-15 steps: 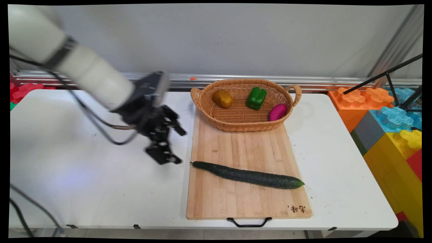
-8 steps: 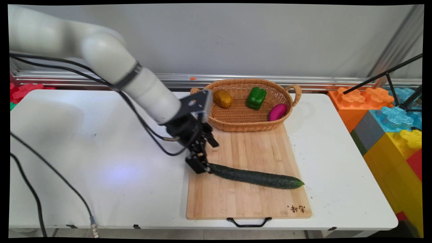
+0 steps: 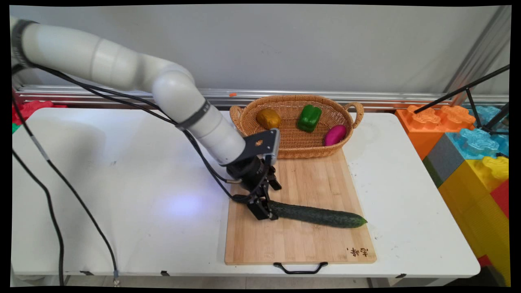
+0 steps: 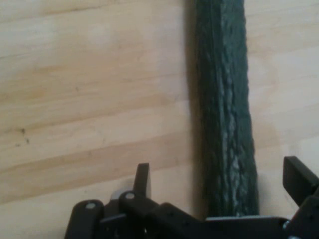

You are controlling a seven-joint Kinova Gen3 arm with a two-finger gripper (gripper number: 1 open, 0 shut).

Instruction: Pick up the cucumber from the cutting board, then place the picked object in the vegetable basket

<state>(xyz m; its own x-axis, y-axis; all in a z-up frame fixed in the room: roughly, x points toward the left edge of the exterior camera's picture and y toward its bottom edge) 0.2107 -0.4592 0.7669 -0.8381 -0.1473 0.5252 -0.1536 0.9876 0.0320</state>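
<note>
The gripper should next grab the cucumber by its dark half opposite the bright green tip, to lift the long cucumber off the cutting board.
A long dark green cucumber lies across the near part of a wooden cutting board. My gripper is down at the cucumber's left end. In the hand view the cucumber runs up from between my two fingers over the board. The gripper is open and straddles it: the left finger stands apart from the cucumber and the right finger is near its other side. Nothing is clamped.
A wicker basket sits on the board's far end, holding a brownish potato, a green pepper and a magenta eggplant. Big coloured blocks and a black tripod leg stand to the right of the table.
The arm has swung right from above the bare table to the board. The gripper has come down over the cucumber's left end.
</note>
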